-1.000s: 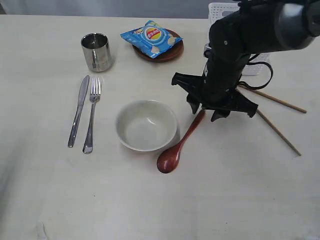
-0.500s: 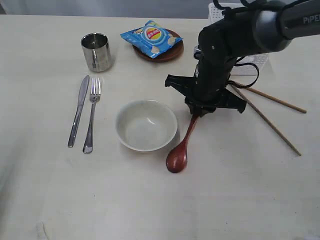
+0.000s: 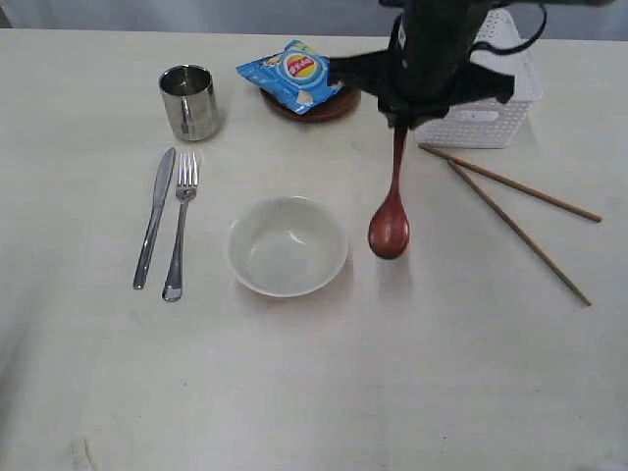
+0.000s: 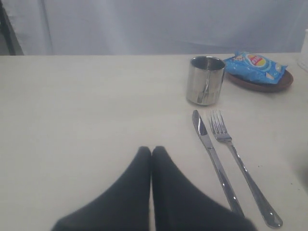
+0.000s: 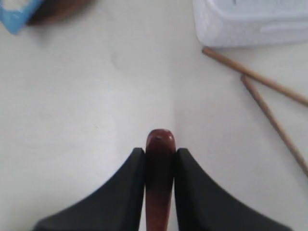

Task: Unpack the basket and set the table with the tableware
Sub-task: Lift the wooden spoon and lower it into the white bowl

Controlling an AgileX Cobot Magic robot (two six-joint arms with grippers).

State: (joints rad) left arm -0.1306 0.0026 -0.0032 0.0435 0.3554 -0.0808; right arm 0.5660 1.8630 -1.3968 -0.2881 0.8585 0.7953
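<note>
The spoon's head [image 3: 389,231] hangs outside the white bowl [image 3: 287,245] and the spoon would miss, so it is too early to open my right gripper; the spoon should move about 17 cm across, toward the bowl, first.
My right gripper [image 3: 400,120] is shut on the handle of the reddish-brown wooden spoon [image 3: 390,224], which hangs straight down, bowl lowest, just right of the white bowl [image 3: 287,245]. In the right wrist view the spoon's handle end [image 5: 160,144] pokes out between the fingers of the right gripper [image 5: 160,153]. The white basket [image 3: 486,93] stands behind the arm at the back right. Two chopsticks [image 3: 510,201] lie on the table [image 3: 314,392] to the right. Knife [image 3: 154,216], fork [image 3: 181,226] and steel cup [image 3: 188,101] sit at the left. My left gripper [image 4: 151,151] is shut and holds nothing.
A blue chip bag [image 3: 295,74] lies on the small brown plate [image 3: 334,104] at the back middle. The left wrist view shows the cup [image 4: 205,80], knife [image 4: 214,161], fork [image 4: 238,163] and chip bag [image 4: 259,65] ahead of the gripper.
My right gripper has lifted the spoon off the table and carried it toward the back; the spoon swung from lying slanted to hanging upright. Nothing else moved.
</note>
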